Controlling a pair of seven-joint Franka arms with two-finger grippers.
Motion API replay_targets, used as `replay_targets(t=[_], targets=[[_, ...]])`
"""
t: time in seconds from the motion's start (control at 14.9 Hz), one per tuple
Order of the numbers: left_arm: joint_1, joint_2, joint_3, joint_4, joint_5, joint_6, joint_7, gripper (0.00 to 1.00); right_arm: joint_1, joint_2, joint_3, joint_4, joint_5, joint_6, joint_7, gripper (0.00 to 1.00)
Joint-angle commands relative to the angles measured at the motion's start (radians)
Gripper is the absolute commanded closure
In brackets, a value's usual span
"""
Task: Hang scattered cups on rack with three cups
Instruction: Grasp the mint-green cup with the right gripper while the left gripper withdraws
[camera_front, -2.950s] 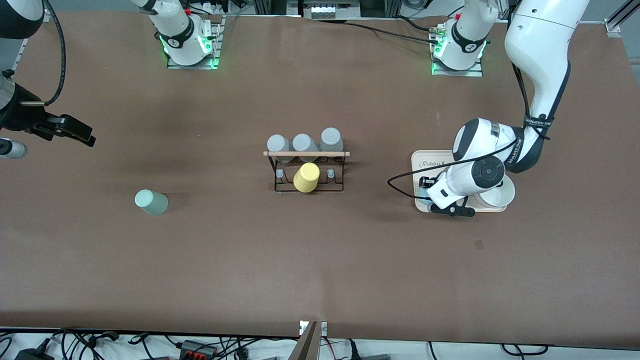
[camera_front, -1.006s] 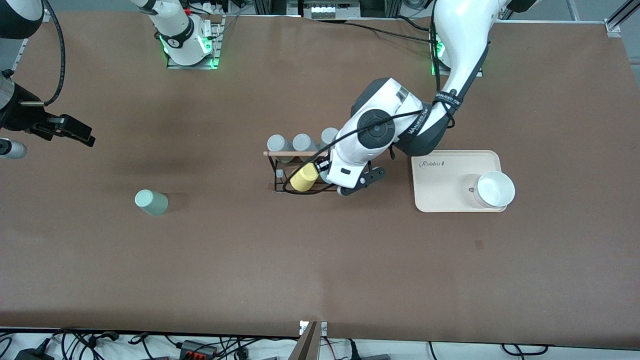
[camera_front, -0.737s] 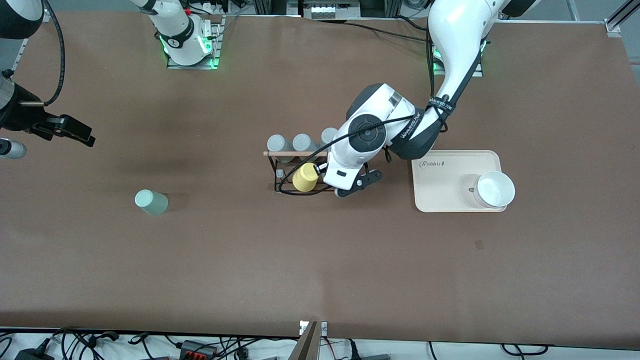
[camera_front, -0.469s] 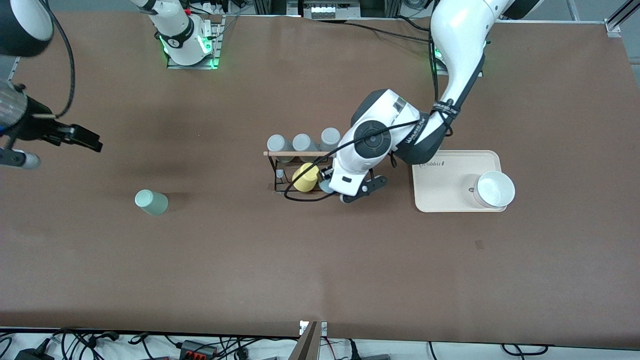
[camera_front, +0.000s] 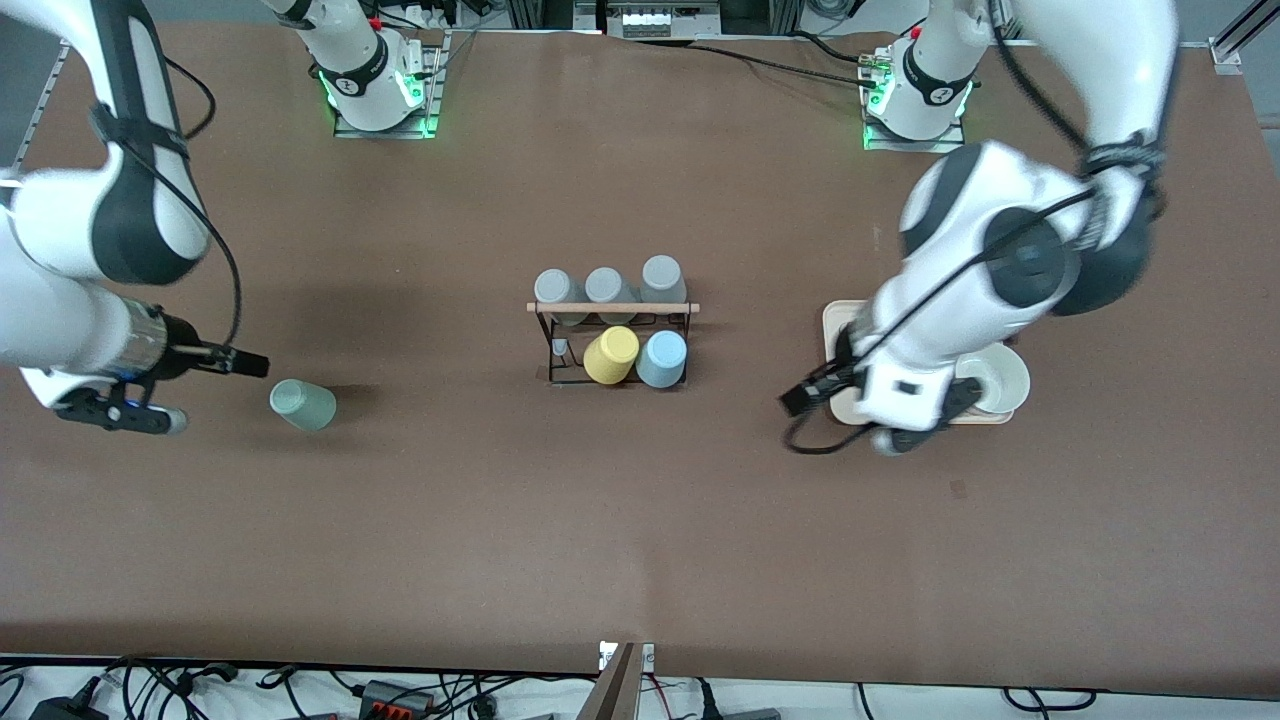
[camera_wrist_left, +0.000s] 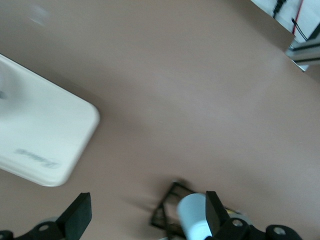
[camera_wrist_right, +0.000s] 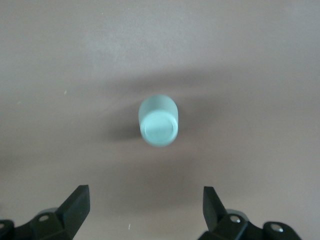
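Observation:
The robot's right gripper will grab the mint green cup (camera_front: 302, 405) next by the sides of its closed base, so the cup can hang on the wire rack (camera_front: 612, 312).
The black wire rack (camera_front: 612, 312) with its wooden rod stands mid-table. The light blue cup (camera_front: 662, 359) sits upside down on a peg of the rack, beside the yellow cup (camera_front: 611, 355); it also shows in the left wrist view (camera_wrist_left: 192, 222). The mint green cup (camera_front: 302, 405) stands upside down on the table toward the right arm's end. My left gripper (camera_front: 812, 396) is open and empty (camera_wrist_left: 147, 220), over the table between the rack and the tray. My right gripper (camera_front: 240, 362) is open and empty (camera_wrist_right: 145, 210), close beside the mint cup (camera_wrist_right: 158, 121).
Three grey cups (camera_front: 607, 285) hang on the rack's row farther from the front camera. A cream tray (camera_front: 845, 320) with a white bowl (camera_front: 1000, 378) lies toward the left arm's end; it also shows in the left wrist view (camera_wrist_left: 45, 135).
My left gripper has let go of the light blue cup on the rack and drawn away toward the tray. My right arm has come down close to the mint cup.

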Motion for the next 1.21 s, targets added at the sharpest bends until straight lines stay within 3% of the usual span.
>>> replay_targets(t=[0.0,0.13,0.34,0.4,0.6,0.74,1.14], targets=[[0.114,-0.113,-0.016,-0.024,0.019,-0.160,0.248,0.00,0.001,0.022,0.004,-0.084,-0.004,0.136,-0.070,0.00],[0.174,-0.150,-0.007,-0.027,0.021,-0.257,0.422,0.00,-0.005,0.046,0.004,-0.134,-0.005,0.226,-0.129,0.00],[0.182,-0.154,-0.019,-0.038,0.081,-0.282,0.459,0.00,-0.007,0.059,0.003,-0.216,-0.021,0.343,-0.157,0.00],[0.176,-0.176,-0.023,-0.077,0.117,-0.296,0.485,0.00,-0.009,0.062,0.003,-0.238,-0.028,0.368,-0.158,0.00],[0.185,-0.346,-0.049,-0.347,0.126,-0.149,0.521,0.00,-0.009,0.069,0.003,-0.267,-0.030,0.406,-0.158,0.00],[0.186,-0.368,-0.048,-0.378,0.128,-0.135,0.587,0.00,-0.009,0.080,0.003,-0.266,-0.051,0.408,-0.170,0.00],[0.185,-0.358,-0.037,-0.336,0.136,-0.155,0.618,0.00,-0.010,0.083,0.003,-0.255,-0.088,0.420,-0.172,0.47]])
